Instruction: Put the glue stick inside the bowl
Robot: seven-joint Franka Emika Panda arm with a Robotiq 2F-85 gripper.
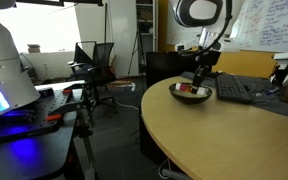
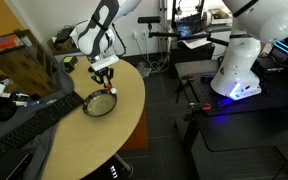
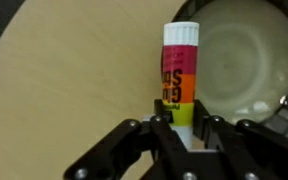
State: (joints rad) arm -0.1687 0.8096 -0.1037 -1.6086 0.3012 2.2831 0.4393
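My gripper needs to move the glue stick into the bowl before it opens. The stick is hanging beside the inside of the bowl, so it would end up on the tabletop or the bowl's rim if I opened now.
My gripper is shut on the glue stick, a white tube with a red, orange and yellow label that sticks out past the fingers. The dark grey bowl lies just right of the stick in the wrist view, with the stick's tip at its rim. In both exterior views the gripper hangs low over the bowl on the light wooden table. The stick's lower end shows at the bowl's edge.
A black keyboard lies beside the bowl. Dark cloth covers the table end. The table's curved edge is close to the bowl. Office chairs and a white machine stand off the table.
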